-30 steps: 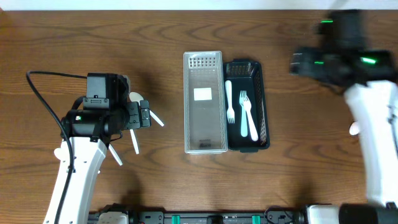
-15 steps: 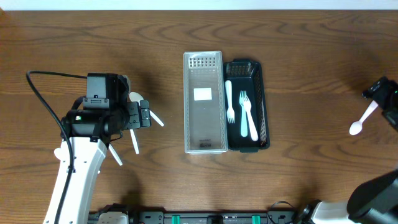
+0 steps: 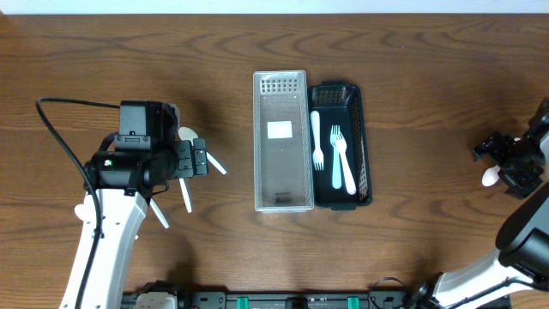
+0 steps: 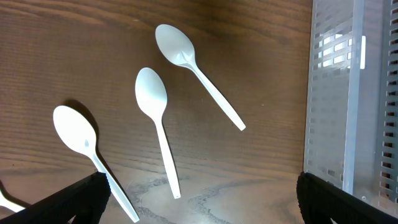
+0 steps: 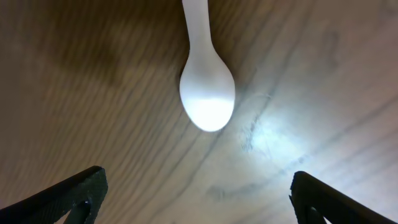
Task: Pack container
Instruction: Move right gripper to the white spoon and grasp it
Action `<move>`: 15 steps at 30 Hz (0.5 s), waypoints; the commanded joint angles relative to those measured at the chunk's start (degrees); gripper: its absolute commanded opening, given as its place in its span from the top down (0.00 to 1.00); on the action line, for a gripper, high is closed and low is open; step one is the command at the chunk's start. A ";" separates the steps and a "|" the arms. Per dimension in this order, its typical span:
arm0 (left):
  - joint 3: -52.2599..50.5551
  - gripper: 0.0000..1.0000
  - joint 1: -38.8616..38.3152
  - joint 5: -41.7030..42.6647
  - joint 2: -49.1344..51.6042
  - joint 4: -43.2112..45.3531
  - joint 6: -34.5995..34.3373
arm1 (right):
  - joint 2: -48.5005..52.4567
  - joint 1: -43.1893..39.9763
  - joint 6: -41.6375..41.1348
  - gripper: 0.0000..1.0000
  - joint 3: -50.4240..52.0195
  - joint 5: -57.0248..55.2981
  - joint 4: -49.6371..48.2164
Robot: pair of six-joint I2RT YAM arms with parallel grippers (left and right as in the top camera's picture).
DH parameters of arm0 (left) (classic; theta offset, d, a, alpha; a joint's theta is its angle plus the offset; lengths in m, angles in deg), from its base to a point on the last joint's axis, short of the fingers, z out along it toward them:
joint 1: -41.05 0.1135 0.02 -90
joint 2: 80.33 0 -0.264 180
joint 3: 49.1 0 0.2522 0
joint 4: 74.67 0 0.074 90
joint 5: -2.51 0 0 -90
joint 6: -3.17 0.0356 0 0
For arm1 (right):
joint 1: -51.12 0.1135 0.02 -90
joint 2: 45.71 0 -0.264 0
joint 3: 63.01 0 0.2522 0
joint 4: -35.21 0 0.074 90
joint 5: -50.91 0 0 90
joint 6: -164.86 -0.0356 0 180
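My right gripper's fingers are on either side of wood, short of the spoon's bowl [image 3: 490,177] [image 5: 208,96]. It is too early to close, so my right gripper lowers toward the white spoon first.
A clear tray [image 3: 280,142] and a black basket [image 3: 361,137] stand side by side mid-table. The basket holds two white forks [image 3: 341,159] and a white utensil [image 3: 315,137]. Four white spoons [image 4: 152,99] lie on the wood at the left, under my left gripper [image 3: 197,158], which is open and empty above them; the tray's wall shows in the left wrist view [image 4: 329,106]. My right gripper [image 3: 502,154] is open and empty at the far right edge, over a single white spoon [image 5: 207,93] [image 3: 490,178].
The wooden table [image 3: 412,86] stretches between the containers and the right arm. A black cable [image 3: 60,137] loops beside the left arm.
The right arm has swung from the back right down to the far right edge and now hovers over the lone spoon. The left arm has not moved.
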 commanded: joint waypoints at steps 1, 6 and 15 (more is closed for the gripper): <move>0.85 0.02 -0.02 0.35 0.22 -0.17 -0.33 | 1.95 -0.37 0.81 0.03 0.15 0.04 -0.66; 0.85 0.02 -0.02 0.35 0.22 -0.20 -0.33 | 2.54 -0.37 1.16 0.02 0.15 -0.48 -2.10; 0.83 0.02 -0.02 0.35 0.22 -0.17 -0.31 | 2.54 -0.37 -3.15 0.01 1.84 -1.95 -4.92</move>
